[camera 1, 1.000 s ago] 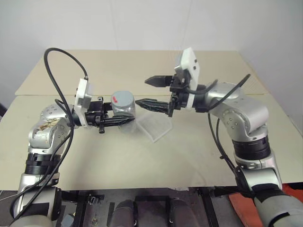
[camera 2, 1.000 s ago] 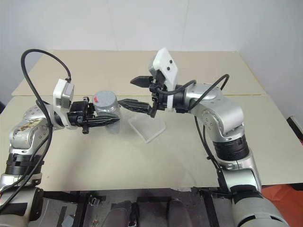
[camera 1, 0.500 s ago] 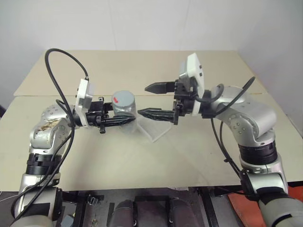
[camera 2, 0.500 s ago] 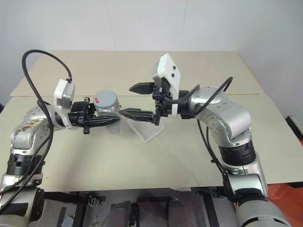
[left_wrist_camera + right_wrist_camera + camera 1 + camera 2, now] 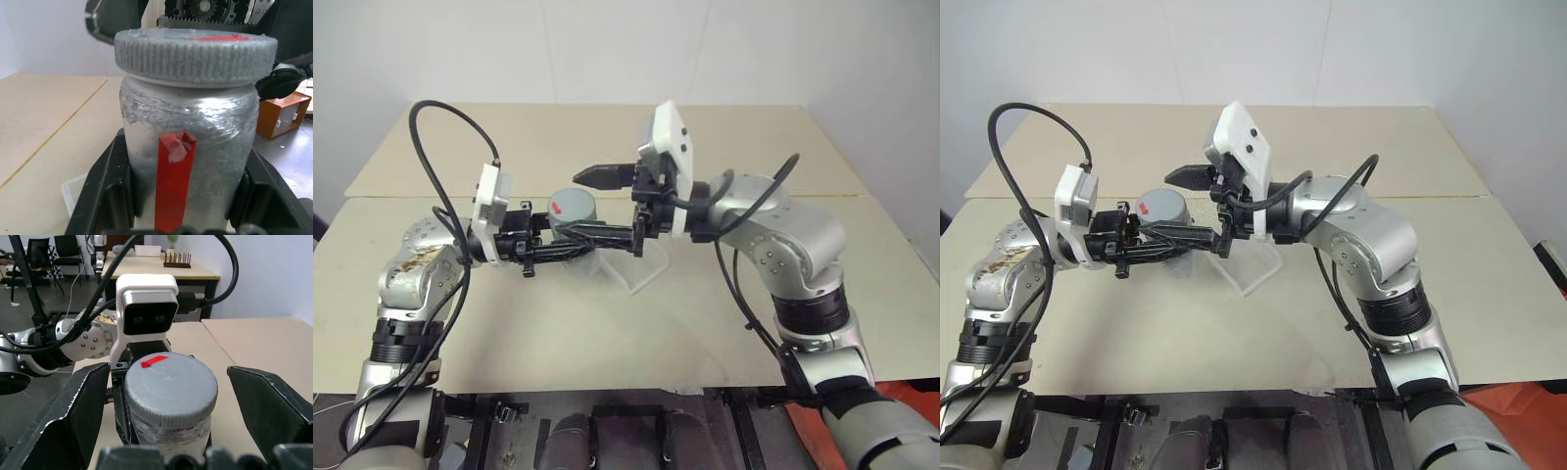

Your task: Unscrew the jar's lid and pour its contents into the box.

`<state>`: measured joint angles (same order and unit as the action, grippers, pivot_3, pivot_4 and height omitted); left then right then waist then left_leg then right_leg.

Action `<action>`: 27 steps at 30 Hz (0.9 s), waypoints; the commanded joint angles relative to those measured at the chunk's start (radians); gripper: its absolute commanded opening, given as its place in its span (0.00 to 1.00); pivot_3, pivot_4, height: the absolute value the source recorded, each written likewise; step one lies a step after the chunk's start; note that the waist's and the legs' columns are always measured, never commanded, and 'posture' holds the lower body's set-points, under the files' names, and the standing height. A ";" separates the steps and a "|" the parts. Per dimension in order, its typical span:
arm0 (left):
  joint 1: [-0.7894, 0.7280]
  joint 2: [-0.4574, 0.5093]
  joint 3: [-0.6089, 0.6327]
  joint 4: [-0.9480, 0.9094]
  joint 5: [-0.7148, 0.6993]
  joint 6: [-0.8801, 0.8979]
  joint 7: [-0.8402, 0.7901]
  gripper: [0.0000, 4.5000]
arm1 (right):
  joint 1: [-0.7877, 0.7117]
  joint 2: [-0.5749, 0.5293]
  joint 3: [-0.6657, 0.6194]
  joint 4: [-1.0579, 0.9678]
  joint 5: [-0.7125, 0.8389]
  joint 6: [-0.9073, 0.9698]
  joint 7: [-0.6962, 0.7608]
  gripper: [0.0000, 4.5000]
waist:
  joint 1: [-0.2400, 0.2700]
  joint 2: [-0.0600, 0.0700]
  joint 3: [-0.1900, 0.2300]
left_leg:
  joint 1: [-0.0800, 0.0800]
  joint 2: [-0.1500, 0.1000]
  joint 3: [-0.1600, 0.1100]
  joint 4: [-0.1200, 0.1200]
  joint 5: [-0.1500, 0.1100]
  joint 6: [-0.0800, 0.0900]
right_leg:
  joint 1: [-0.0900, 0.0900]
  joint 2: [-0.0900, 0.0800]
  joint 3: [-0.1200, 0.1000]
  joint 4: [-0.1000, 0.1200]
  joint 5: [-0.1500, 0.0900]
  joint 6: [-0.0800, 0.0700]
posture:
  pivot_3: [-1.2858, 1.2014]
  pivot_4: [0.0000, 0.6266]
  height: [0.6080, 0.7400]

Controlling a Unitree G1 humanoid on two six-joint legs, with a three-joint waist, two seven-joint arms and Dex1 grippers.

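Observation:
My right gripper closes on the grey ribbed lid (image 5: 171,391) next, since the lid is between its fingers, above the jar's cloudy side (image 5: 171,438).
My left gripper (image 5: 576,238) is shut on the jar (image 5: 574,229), holding it upright above the table. Its black fingers (image 5: 105,188) clamp the jar's cloudy wall (image 5: 195,132), which carries a strip of red tape. The grey ribbed lid (image 5: 170,384) with a red mark sits on the jar. My right gripper (image 5: 571,205) points at the jar from the right and is open. Its fingers (image 5: 80,406) stand on either side of the lid, apart from it. The contents are hidden behind the cloudy wall. The clear box (image 5: 641,266) lies on the table just right of the jar, under my right gripper.
Two beige tabletops (image 5: 607,333) meet at a seam behind the jar, the far one (image 5: 568,127) against a white wall. The left arm's black cable (image 5: 431,127) loops above it. Chairs and desks (image 5: 146,257) stand in the room off to the robot's left.
My right gripper has moved left, still open, from over the box to the jar, so its fingers now flank the lid. The left gripper and the jar stayed still.

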<state>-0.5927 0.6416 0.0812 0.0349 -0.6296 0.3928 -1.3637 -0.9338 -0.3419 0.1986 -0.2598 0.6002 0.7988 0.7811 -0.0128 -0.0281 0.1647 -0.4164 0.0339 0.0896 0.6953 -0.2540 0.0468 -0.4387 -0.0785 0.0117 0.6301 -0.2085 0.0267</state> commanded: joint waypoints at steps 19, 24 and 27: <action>0.019 0.011 0.012 -0.040 -0.007 -0.011 -0.001 0.43 | -0.078 0.038 -0.176 0.021 0.157 0.137 -0.064 0.61 | 0.000 0.000 0.000 | 0.000 0.000 0.000 0.000 0.000 0.000 | 0.000 0.000 0.000 0.000 0.000 0.000 | 0.52 0.24 1.00; 0.017 0.010 0.023 -0.027 -0.001 -0.016 0.018 0.43 | -0.046 -0.025 -0.235 0.051 0.099 0.120 -0.141 0.61 | 0.002 0.000 0.000 | 0.000 0.000 0.000 0.000 0.000 0.000 | 0.001 0.000 0.000 0.000 0.000 0.000 | 0.52 0.24 1.00; 0.019 0.008 0.037 -0.028 0.006 -0.023 0.052 0.43 | 0.037 -0.095 -0.217 0.045 -0.008 0.063 -0.191 0.61 | 0.003 0.000 0.000 | 0.000 0.000 0.000 0.000 0.000 0.000 | 0.001 -0.001 0.000 0.000 0.000 0.000 | 0.52 0.24 1.00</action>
<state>-0.5680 0.6422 0.0850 0.0172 -0.6244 0.3857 -1.3340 -0.9238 -0.4079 -0.0079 -0.1978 0.6496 0.9123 0.6201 -0.0103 -0.0281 0.1647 -0.4165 0.0335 0.0897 0.6951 -0.2540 0.0469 -0.4381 -0.0792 0.0112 0.6298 -0.2085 0.0267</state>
